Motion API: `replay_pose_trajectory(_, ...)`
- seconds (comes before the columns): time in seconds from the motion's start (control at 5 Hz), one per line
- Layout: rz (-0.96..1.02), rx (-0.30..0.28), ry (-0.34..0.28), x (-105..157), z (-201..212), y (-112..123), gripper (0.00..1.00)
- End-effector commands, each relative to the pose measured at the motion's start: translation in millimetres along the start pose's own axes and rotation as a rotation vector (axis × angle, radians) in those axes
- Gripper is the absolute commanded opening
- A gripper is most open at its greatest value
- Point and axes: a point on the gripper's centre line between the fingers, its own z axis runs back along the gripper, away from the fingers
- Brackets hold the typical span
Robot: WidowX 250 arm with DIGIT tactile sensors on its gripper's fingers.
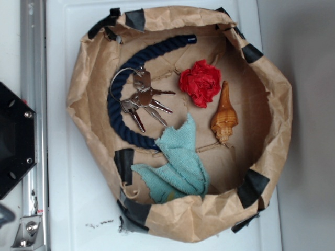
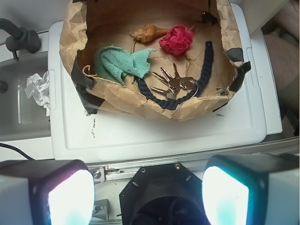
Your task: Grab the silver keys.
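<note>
The keys lie spread out flat like a fan, and their thin wire ring arches over the rope point(image 1: 112, 115). The robot's gripper will next pinch that ring to grab the keys.
The silver keys point(image 1: 145, 99) lie fanned out on a thin wire ring in the left half of a brown paper bowl point(image 1: 78, 89), partly resting on a curved dark blue rope point(image 1: 112, 115). In the wrist view the keys point(image 2: 173, 83) sit near the bowl's point(image 2: 140, 101) front wall, inside the rope's point(image 2: 206, 58) bend. My gripper point(image 2: 149, 194) hangs far back from the bowl, over the black robot base. Its two pale fingers point(image 2: 70, 197) stand wide apart with nothing between them. The gripper does not show in the exterior view.
The bowl also holds a red fabric flower point(image 1: 200, 82), an orange shell point(image 1: 225, 115) and a teal cloth point(image 1: 178, 162). It stands on a white lid point(image 1: 68, 172). The black base point(image 1: 13, 141) and a metal rail are at the left. Crumpled white paper point(image 2: 38, 89) lies in a side bin.
</note>
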Motion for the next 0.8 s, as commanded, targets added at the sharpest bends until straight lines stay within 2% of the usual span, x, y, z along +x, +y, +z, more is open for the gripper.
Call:
replay_pose_trajectory(0.0,0.0,0.0,0.0,0.0,0.0,0.0,1.0)
replay_pose_trajectory(0.2,0.075,0.016,0.03,40.4,-22.9,1.7,1.0)
replay_pose_trajectory(0.4,0.163,0.009,0.096,77.6,-37.9,3.8,1.0)
replay_pose_trajectory(0.6,0.288,0.027,0.067,98.4,-63.5,10.5,1.0)
